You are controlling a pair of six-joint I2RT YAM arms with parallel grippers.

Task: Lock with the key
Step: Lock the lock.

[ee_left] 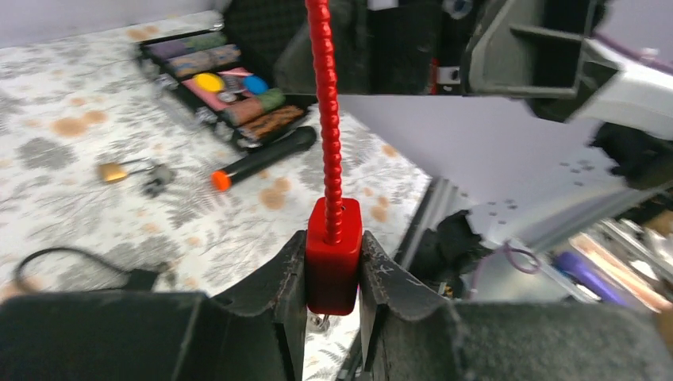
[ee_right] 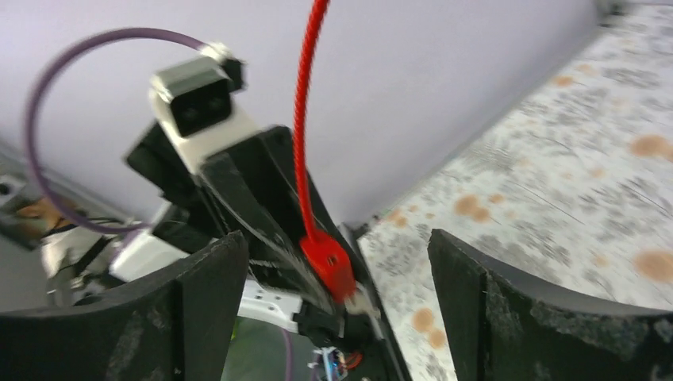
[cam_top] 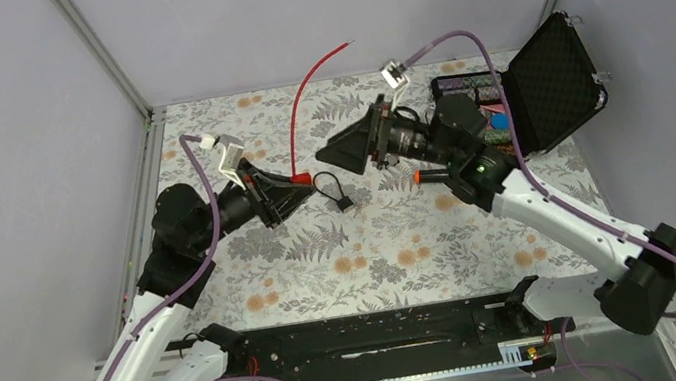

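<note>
I need to take hold of the red cable near its loose end (cam_top: 339, 49) with my right gripper next. That leaves the cable's tip free to go into the lock block (cam_top: 303, 177).
My left gripper (ee_left: 333, 250) is shut on a red lock block (ee_left: 333, 262), and the block's red cable (ee_left: 327, 103) rises straight up from it. A small silvery piece (ee_left: 321, 321) shows under the block. From above, the left gripper (cam_top: 293, 189) holds the red lock block (cam_top: 303, 177) at mid-table. The key (ee_left: 151, 181), a tiny grey cluster with a brass piece (ee_left: 113, 171), lies on the floral cloth apart from both grippers. My right gripper (ee_right: 337, 254) is open a short way off, facing the left gripper, with the red block (ee_right: 329, 262) ahead of its fingers (ee_right: 208, 278).
A black cable lock (cam_top: 335, 192) lies just right of the left gripper. A black flashlight with an orange end (ee_left: 262, 159) lies near an open black case (cam_top: 548, 78) holding coloured items (ee_left: 230, 87) at the back right. Grey walls close in the table.
</note>
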